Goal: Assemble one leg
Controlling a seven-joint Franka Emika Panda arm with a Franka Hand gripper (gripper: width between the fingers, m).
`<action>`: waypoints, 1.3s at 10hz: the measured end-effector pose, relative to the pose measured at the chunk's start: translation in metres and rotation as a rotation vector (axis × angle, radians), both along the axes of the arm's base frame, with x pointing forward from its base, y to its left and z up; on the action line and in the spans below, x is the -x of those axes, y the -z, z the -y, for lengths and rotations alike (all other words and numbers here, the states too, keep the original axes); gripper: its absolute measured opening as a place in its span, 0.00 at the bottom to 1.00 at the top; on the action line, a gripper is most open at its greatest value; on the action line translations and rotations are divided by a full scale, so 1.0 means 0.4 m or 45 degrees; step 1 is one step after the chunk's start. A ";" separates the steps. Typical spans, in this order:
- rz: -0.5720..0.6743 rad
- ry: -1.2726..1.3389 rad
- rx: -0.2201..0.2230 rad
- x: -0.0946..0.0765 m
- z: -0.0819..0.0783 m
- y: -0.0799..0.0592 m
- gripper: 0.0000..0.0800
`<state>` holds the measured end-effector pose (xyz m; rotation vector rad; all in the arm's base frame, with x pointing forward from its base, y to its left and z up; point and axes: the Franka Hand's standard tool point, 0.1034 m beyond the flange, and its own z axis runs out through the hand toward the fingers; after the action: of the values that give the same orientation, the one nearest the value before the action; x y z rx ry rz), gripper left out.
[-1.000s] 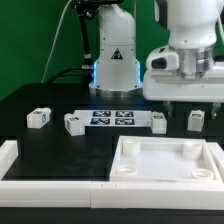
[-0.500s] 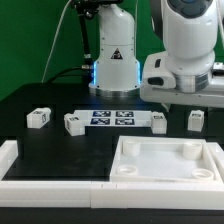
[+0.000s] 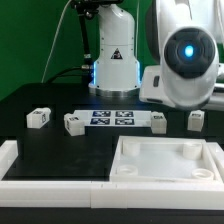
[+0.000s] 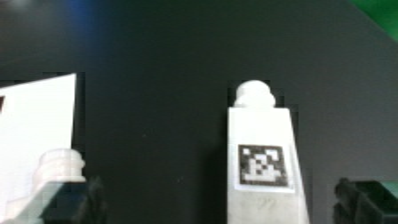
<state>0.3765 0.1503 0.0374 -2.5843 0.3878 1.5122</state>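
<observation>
I will next pick up the white leg by its tag-marked body, so its narrow round tip stays free for the panel's socket.
Several white legs with tag marks lie in a row on the black table: two at the exterior view's left and two at its right. My arm's hand hangs over the right pair, and its fingers are hidden there. In the wrist view my gripper is open, with dark fingertips at both lower corners. One leg lies lengthwise between them, tag up, touching neither finger. A second leg lies just beside one finger.
The large white panel with round corner sockets lies at the front right. The marker board lies between the leg pairs. A white raised border runs along the front and left. A white surface shows in the wrist view.
The arm's wrist has swung round and up, so its round end now faces the camera and hides the fingers. The legs and the panel have not moved.
</observation>
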 end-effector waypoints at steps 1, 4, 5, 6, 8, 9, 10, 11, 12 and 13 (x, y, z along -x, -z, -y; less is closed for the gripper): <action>0.012 -0.005 0.009 0.007 -0.012 0.014 0.81; 0.014 -0.034 0.034 0.026 -0.056 0.034 0.81; 0.013 -0.040 0.035 0.031 -0.061 0.039 0.81; 0.015 -0.043 0.038 0.038 -0.063 0.050 0.81; 0.002 -0.050 0.025 0.055 -0.048 0.060 0.81; -0.002 -0.047 0.026 0.058 -0.044 0.061 0.81; -0.003 -0.046 0.027 0.058 -0.044 0.061 0.81; -0.002 -0.046 0.027 0.058 -0.044 0.061 0.69; -0.002 -0.046 0.027 0.058 -0.044 0.061 0.47; -0.002 -0.046 0.027 0.058 -0.044 0.061 0.47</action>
<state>0.3534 0.1678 0.0131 -2.6199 0.3618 1.5302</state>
